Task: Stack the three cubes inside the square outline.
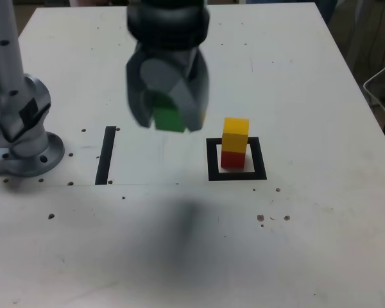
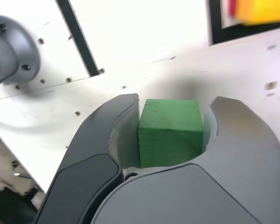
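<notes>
The green cube (image 1: 168, 115) is still well to the side of the yellow cube, so it's too early to let go. My gripper should keep hold of it and first move about 11 cm across, over the yellow cube, and about 6 cm down.
My gripper (image 1: 170, 122) hangs above the table, shut on the green cube (image 1: 168, 115), which shows clamped between both jaws in the wrist view (image 2: 170, 133). To the exterior view's right of it, the yellow cube (image 1: 235, 134) rests on top of the red cube (image 1: 232, 158) inside the square outline (image 1: 236, 173), a thick black frame with a white centre. In the wrist view a blurred edge of the yellow cube (image 2: 263, 11), a sliver of the red cube (image 2: 231, 7) and part of the square outline (image 2: 217, 23) appear in one corner.
The arm's grey base (image 1: 25, 151) is bolted at the exterior view's left. A thin black strip (image 1: 106, 155) lies between the base and the outline. A white cable (image 1: 378, 83) hangs off the table's right edge. Small screw holes dot the white tabletop.
</notes>
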`<state>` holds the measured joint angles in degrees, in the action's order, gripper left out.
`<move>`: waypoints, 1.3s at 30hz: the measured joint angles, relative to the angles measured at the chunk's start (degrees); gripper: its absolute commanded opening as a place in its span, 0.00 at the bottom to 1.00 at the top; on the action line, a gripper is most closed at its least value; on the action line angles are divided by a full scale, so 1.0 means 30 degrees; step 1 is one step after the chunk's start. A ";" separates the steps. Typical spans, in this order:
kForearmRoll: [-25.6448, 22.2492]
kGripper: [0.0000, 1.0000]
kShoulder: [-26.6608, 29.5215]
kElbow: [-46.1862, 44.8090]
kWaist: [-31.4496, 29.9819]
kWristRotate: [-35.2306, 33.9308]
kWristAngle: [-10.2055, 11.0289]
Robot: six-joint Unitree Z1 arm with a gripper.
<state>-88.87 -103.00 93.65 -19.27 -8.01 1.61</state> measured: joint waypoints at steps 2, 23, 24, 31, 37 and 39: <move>-0.0109 0.18 -0.0212 0.0322 0.0621 0.0593 -0.0003; 0.0219 0.17 -0.3460 0.3160 0.3991 0.3265 0.0000; 0.0245 0.17 -0.3560 0.3163 0.4096 0.3328 0.0071; 0.0497 0.17 -0.4037 0.3297 0.4530 0.3699 0.0271; 0.0827 0.17 -0.4222 0.3281 0.4984 0.4060 0.0160; 0.0858 0.17 -0.4269 0.3279 0.5028 0.4110 0.0097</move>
<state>-86.29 -115.81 103.49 -4.19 4.32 1.90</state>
